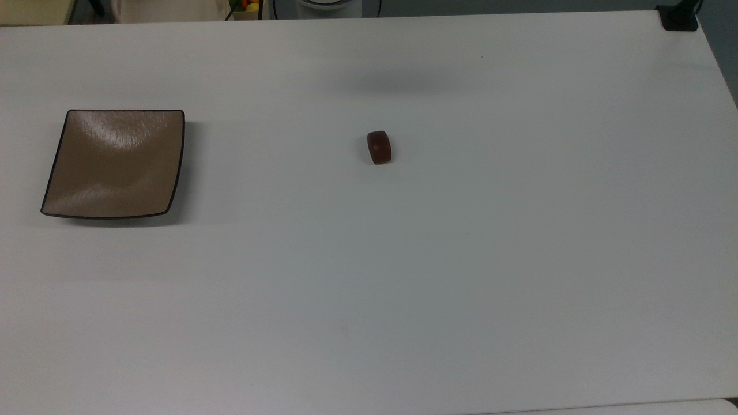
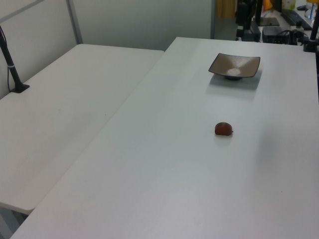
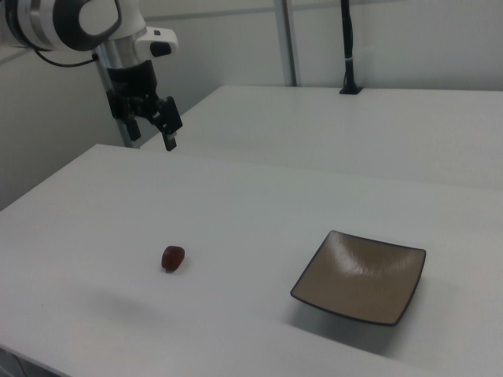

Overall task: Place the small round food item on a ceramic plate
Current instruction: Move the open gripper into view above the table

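My gripper is going to grab the reddish-brown lump by its rounded body [image 2: 223,129] next, so it can put the lump on the ceramic plate [image 2: 235,65].
The small round food item [image 1: 379,147] [image 2: 224,129] [image 3: 173,258], a dark reddish-brown lump, lies alone on the white table near its middle. The ceramic plate [image 1: 115,164] [image 2: 235,65] [image 3: 360,276], square and tan-brown with a dark rim, rests flat with nothing on it at the top view's left. It is well apart from the lump. In the right view my gripper [image 3: 151,135] hangs high above the table's far edge, up and behind the lump. It is open and holds nothing.
A second white table [image 2: 65,99] adjoins along a seam. A black post on a clamp [image 2: 12,67] [image 3: 346,47] stands on it, and another black clamp [image 1: 679,17] sits at the top view's upper right corner. The arm's base [image 1: 328,4] is at the far edge.
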